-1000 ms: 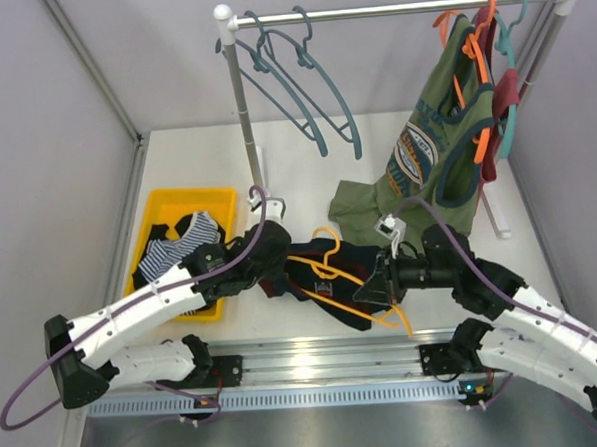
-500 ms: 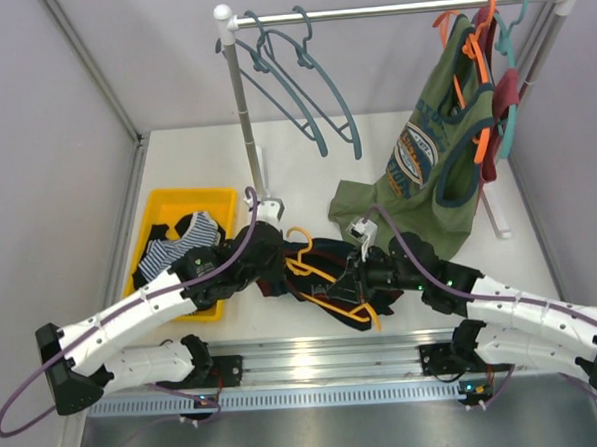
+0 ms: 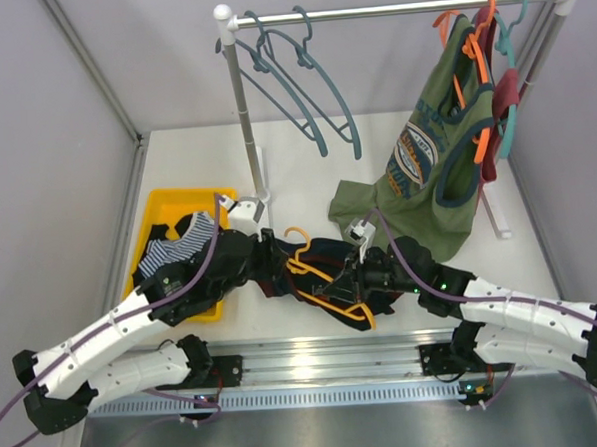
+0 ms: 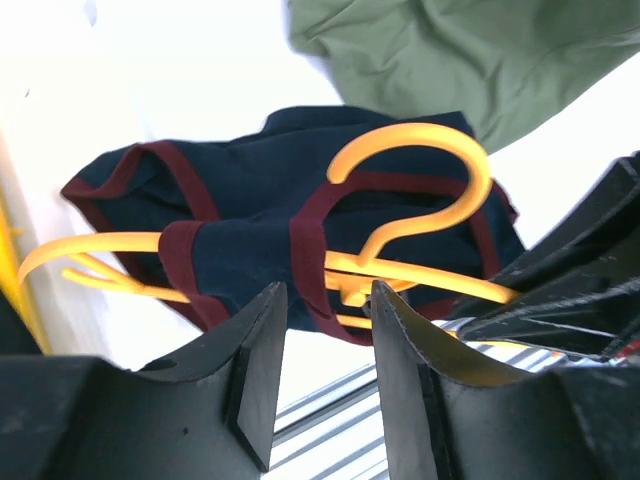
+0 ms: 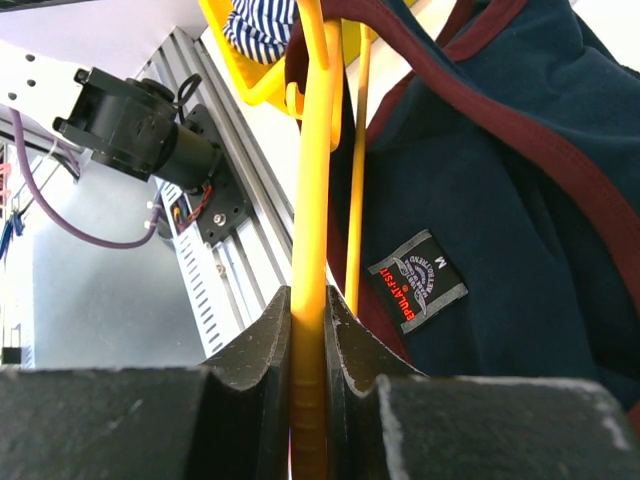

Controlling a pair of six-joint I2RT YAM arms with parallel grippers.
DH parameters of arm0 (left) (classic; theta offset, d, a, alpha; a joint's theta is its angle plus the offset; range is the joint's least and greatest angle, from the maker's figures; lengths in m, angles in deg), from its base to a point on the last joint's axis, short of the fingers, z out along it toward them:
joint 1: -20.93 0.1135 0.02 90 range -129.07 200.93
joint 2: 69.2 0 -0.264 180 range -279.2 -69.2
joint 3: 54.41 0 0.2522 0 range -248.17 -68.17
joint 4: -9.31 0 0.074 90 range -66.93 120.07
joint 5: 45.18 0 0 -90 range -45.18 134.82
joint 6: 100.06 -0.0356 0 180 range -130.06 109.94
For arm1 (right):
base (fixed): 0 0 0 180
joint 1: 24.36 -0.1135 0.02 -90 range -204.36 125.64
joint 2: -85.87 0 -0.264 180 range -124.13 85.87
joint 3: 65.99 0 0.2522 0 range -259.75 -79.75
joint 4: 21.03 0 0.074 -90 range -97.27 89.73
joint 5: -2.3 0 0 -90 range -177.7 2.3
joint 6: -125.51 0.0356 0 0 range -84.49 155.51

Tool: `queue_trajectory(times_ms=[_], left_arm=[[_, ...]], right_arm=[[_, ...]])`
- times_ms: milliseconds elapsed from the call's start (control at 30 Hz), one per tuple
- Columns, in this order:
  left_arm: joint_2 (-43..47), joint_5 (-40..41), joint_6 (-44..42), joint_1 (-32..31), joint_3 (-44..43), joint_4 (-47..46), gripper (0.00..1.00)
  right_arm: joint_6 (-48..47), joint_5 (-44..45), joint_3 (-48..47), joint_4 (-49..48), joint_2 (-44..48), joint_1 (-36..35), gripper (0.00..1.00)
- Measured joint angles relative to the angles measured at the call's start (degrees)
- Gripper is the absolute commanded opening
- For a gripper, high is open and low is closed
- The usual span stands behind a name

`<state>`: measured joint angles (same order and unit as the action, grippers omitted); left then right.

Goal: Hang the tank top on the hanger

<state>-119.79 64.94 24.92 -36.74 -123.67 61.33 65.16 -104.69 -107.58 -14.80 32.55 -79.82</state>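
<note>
The hanger's right arm should come free to take the tank top's other strap, so my left gripper will grab the hanger at its hook's base (image 3: 299, 260) (image 4: 369, 257) next.
The navy tank top (image 3: 325, 257) with maroon trim lies bunched on the table between the arms. The yellow-orange hanger (image 3: 332, 287) is threaded partly through it. In the left wrist view its hook (image 4: 440, 150) curves over the tank top (image 4: 240, 190), and one arm of the hanger pokes out past a maroon strap at the left. My right gripper (image 5: 308, 295) is shut on the hanger's bar (image 5: 312, 180), beside the tank top's label (image 5: 418, 280). My left gripper (image 4: 325, 295) stands open just short of the fabric, with nothing between its fingers.
A yellow bin (image 3: 177, 202) with a striped garment (image 3: 175, 252) sits at the left. The rack's post (image 3: 245, 116) stands behind, with blue-grey hangers (image 3: 306, 83) on the rail. An olive-green top (image 3: 426, 167) hangs at the right. An aluminium rail (image 3: 326, 362) runs along the near edge.
My left gripper has opened, let go of the tank top and drawn back a little to the left. My right gripper moved left with the hanger, then held still.
</note>
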Motion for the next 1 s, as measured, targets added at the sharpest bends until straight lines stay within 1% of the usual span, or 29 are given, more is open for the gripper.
queue_trajectory(times_ms=[167, 333, 567, 633, 733, 767, 867, 900, 1000], left_arm=[[1.4, -2.0, -1.9, 0.0, 2.8, -5.9, 0.45], [-2.0, -3.0, -3.9, 0.0, 6.3, -13.0, 0.46], [-4.8, -3.4, -6.5, 0.0, 9.4, -19.6, 0.46], [-4.8, -3.9, -7.3, 0.0, 10.5, -21.7, 0.45], [-4.9, -4.5, -8.0, 0.0, 11.5, -23.6, 0.41], [-4.9, -4.7, -8.3, 0.0, 11.8, -24.2, 0.40], [-4.9, -4.9, -9.1, 0.0, 12.9, -25.7, 0.24], [-4.8, -4.8, -9.7, 0.0, 13.3, -25.8, 0.15], [-4.8, -4.5, -11.3, 0.2, 14.2, -25.7, 0.00]], right_arm=[[0.0, 0.0, 0.0, -0.5, -0.2, 0.0, 0.00], [0.0, 0.0, 0.0, -0.7, -0.7, -0.3, 0.00], [0.0, 0.9, 0.0, -0.7, -0.7, -0.4, 0.00], [0.0, 1.0, 0.0, -0.7, -0.8, -0.4, 0.00], [0.0, 1.1, 0.0, -0.7, -1.2, -0.4, 0.00], [0.0, 1.2, 0.0, -0.9, -1.4, -0.4, 0.00], [-0.1, 1.6, 0.0, -0.9, -1.7, -0.7, 0.00], [0.0, 1.8, 0.0, -0.8, -1.7, -0.7, 0.00], [0.0, 2.3, 0.0, -0.2, -1.7, -0.8, 0.00]])
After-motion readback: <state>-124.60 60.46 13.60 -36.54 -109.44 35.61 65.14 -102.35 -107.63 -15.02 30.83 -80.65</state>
